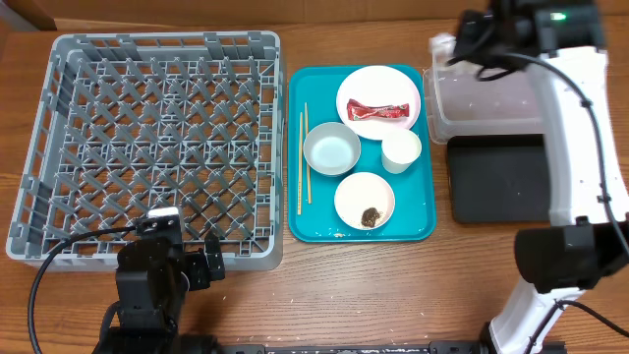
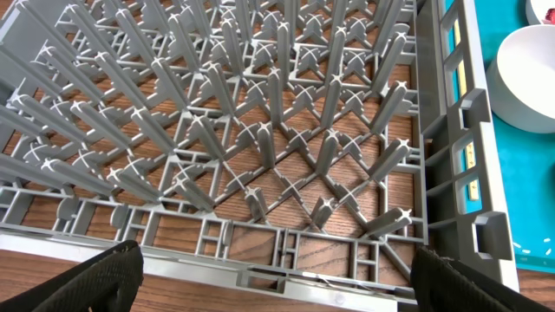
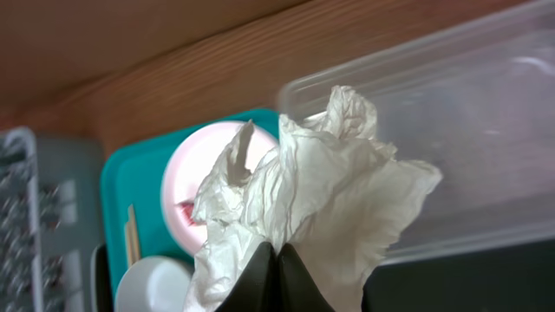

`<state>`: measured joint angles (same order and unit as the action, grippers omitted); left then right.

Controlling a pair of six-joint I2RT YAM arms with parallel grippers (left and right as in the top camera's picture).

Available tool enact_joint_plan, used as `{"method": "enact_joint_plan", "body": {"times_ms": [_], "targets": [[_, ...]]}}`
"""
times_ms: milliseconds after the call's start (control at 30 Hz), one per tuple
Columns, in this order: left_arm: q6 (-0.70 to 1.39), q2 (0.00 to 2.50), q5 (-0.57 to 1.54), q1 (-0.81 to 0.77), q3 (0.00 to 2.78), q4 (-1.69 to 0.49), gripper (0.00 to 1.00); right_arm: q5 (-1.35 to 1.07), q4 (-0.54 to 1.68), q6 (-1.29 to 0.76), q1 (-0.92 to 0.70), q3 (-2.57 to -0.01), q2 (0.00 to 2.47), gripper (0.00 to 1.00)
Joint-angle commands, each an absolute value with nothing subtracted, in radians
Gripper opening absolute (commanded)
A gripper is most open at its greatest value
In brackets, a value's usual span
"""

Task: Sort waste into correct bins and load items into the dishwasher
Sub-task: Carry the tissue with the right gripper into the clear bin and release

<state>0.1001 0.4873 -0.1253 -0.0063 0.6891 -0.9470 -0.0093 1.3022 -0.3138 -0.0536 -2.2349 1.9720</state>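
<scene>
My right gripper should move the crumpled white paper (image 3: pixel 321 191) about 6 cm to the right and about 4 cm down into the clear tub, and only then open. Released now, the paper would fall short across the tub's rim beside the teal tray.
My right gripper (image 3: pixel 277 260) is shut on crumpled white paper (image 3: pixel 321 191) and holds it over the back-left corner of the clear tub (image 3: pixel 468 113). The pale plate (image 1: pixel 378 103) carries the red-and-white wrapper (image 1: pixel 378 111). On the teal tray (image 1: pixel 423 211) are an empty bowl (image 1: pixel 331 149), a white cup (image 1: pixel 401 150), a bowl (image 1: pixel 365 201) with a brown lump (image 1: pixel 371 216), and chopsticks (image 1: pixel 305 157). My left gripper (image 2: pixel 277 286) is open and empty at the front edge of the grey dish rack (image 2: pixel 260 130).
The black tray (image 1: pixel 496 177) lies in front of the clear tub (image 1: pixel 482 98). The dish rack (image 1: pixel 147 147) fills the left half of the table and holds nothing. My right arm reaches along the table's right side.
</scene>
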Motion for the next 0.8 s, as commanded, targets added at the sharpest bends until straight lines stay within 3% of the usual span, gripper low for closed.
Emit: {"method": "enact_joint_plan", "body": {"times_ms": [0, 133, 167, 200, 233, 400, 533, 633, 767], "targets": [[0.085, 0.486, -0.138, 0.000, 0.704, -0.943, 1.00, 0.025, 1.299, -0.364, 0.004, -2.183, 1.991, 0.04], [0.085, 0.486, -0.138, 0.000, 0.704, -0.943, 1.00, 0.020, 1.248, -0.372, 0.042, -2.111, 2.046, 0.04], [0.085, 0.486, -0.138, 0.000, 0.704, -0.943, 1.00, 0.021, 1.235, -0.372, 0.044, -2.100, 2.060, 0.30], [0.085, 0.486, -0.138, 0.000, 0.704, -0.943, 1.00, 0.021, 1.231, -0.374, 0.043, -2.098, 2.073, 0.72], [0.085, 0.486, -0.138, 0.000, 0.704, -0.943, 1.00, 0.021, 1.223, -0.397, 0.043, -2.098, 2.078, 0.87], [0.085, 0.486, -0.138, 0.000, 0.704, -0.943, 1.00, -0.010, 1.217, -0.339, 0.015, -2.148, 2.072, 0.92], [0.085, 0.486, -0.138, 0.000, 0.704, -0.943, 1.00, -0.083, 1.197, -0.318, -0.042, -2.169, 2.061, 0.84], [0.085, 0.486, -0.138, 0.000, 0.704, -0.943, 1.00, 0.000, 1.205, -0.681, -0.127, -2.165, 2.073, 0.80], [0.085, 0.486, -0.138, 0.000, 0.704, -0.943, 1.00, 0.079, 1.109, -0.929, -0.240, -2.165, 2.109, 0.80]]}}
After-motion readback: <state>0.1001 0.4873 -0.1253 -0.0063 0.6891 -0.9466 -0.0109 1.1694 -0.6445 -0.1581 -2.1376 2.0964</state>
